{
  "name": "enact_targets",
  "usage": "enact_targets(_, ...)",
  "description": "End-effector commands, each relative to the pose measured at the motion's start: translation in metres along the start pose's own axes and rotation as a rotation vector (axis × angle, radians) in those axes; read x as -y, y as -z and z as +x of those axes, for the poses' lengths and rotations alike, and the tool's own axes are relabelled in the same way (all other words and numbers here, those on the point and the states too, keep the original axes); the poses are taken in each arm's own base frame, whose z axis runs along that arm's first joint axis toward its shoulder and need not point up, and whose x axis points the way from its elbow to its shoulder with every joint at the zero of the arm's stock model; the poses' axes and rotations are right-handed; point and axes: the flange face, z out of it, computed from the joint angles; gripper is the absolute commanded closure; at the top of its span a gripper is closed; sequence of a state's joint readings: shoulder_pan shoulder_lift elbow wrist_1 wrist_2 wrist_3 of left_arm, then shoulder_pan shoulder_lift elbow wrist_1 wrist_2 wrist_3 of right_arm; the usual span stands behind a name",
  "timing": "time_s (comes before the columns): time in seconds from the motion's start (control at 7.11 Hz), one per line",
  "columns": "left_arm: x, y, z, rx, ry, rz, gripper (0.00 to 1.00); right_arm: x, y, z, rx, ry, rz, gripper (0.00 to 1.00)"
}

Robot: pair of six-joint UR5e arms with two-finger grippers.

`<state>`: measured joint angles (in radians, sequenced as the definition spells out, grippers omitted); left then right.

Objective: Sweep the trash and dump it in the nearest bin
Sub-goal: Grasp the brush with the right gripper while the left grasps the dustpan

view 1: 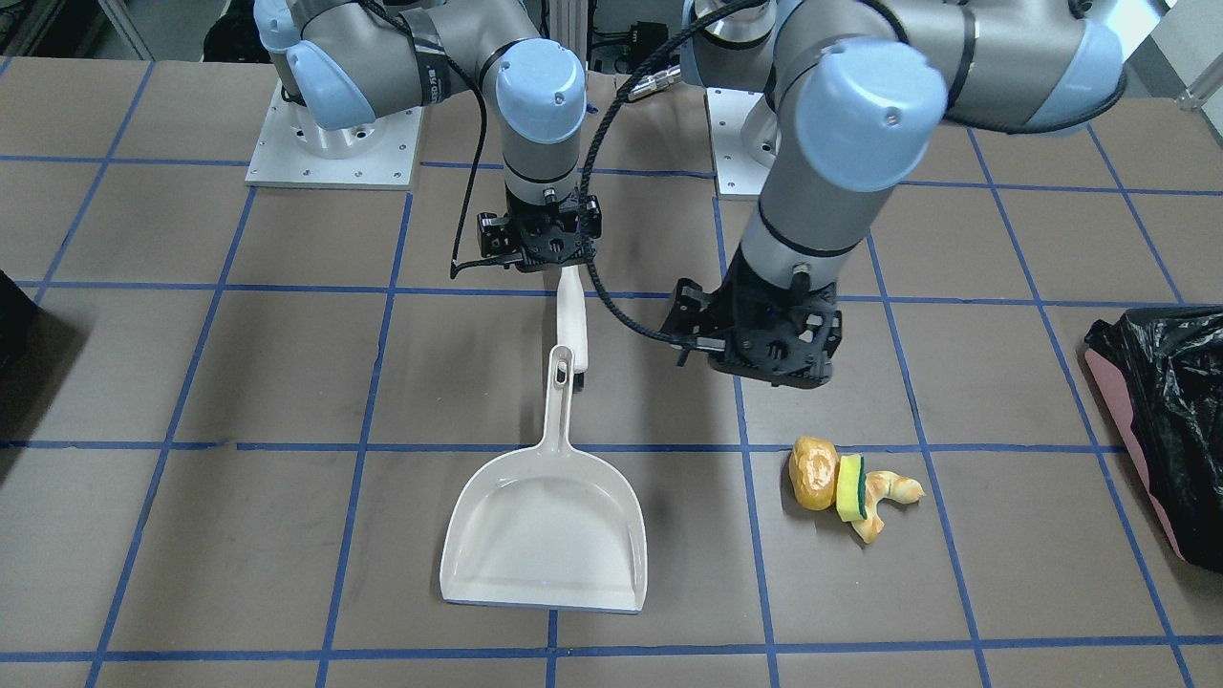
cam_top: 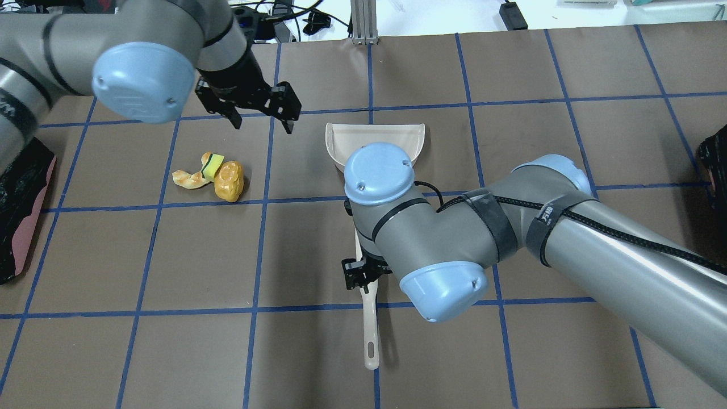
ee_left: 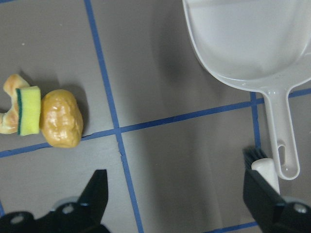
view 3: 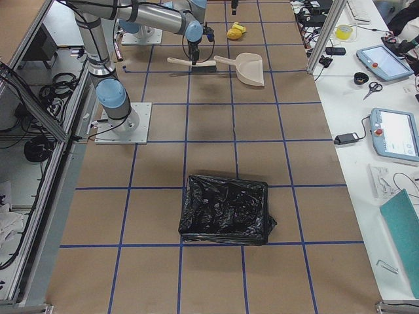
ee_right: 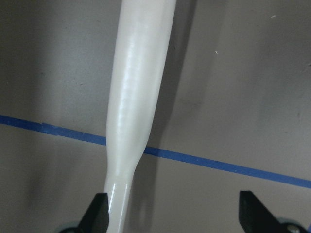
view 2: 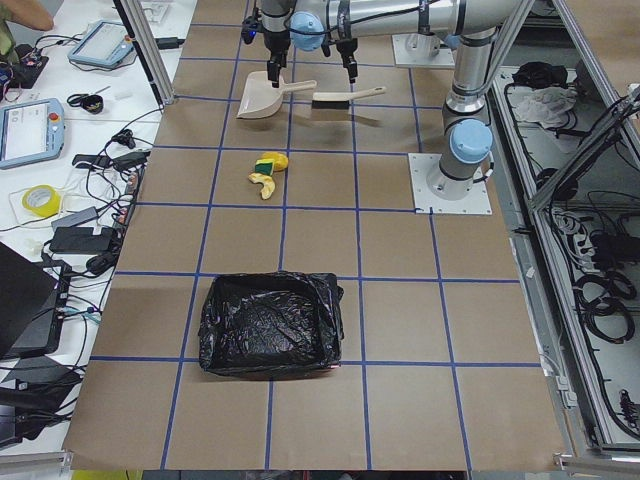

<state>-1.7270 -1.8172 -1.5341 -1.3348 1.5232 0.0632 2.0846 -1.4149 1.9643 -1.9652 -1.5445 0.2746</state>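
Note:
My left gripper grabs the white dustpan by its handle (view 1: 558,396) next, to carry the swept trash to the bin (view 1: 1152,436).
The trash (view 1: 850,487) is a glossy yellow-brown lump, a yellow-and-green sponge piece and a tan croissant piece, clustered on the brown table; it also shows in the overhead view (cam_top: 210,176) and the left wrist view (ee_left: 43,116). My left gripper (view 1: 764,368) (cam_top: 262,124) (ee_left: 180,199) is open and empty, hovering between the trash and the white dustpan (view 1: 545,526) (ee_left: 248,39). My right gripper (view 1: 540,253) (ee_right: 175,213) is open over the white brush handle (ee_right: 138,97) (cam_top: 370,329), which runs by one finger. The pink-sided bin with a black bag (view 1: 1166,401) (cam_top: 23,210) stands at the table's end on my left.
The brush head (ee_left: 255,155) lies beside the dustpan's handle (view 1: 559,382). A second black-bagged bin (view 3: 226,209) stands far off at the table's other end, and shows as a dark shape at the overhead view's right edge (cam_top: 715,165). Blue tape lines grid the table.

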Motion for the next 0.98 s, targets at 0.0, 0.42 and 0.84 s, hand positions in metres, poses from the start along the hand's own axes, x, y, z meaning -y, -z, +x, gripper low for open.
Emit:
enact_targets(0.0, 0.005, -0.040, 0.073, -0.014, -0.040, -0.007, 0.00, -0.002, -0.027, -0.031, -0.013, -0.015, -0.001, 0.08)
enact_targets(0.42, 0.014, -0.096, 0.119, -0.026, -0.068, -0.021, 0.00, -0.003, -0.048, -0.042, -0.026, -0.017, -0.017, 0.10)
enact_targets(0.84, 0.010, -0.142, 0.140, -0.015, -0.101, -0.094, 0.00, -0.025, -0.071, -0.051, -0.031, -0.079, -0.022, 0.14)
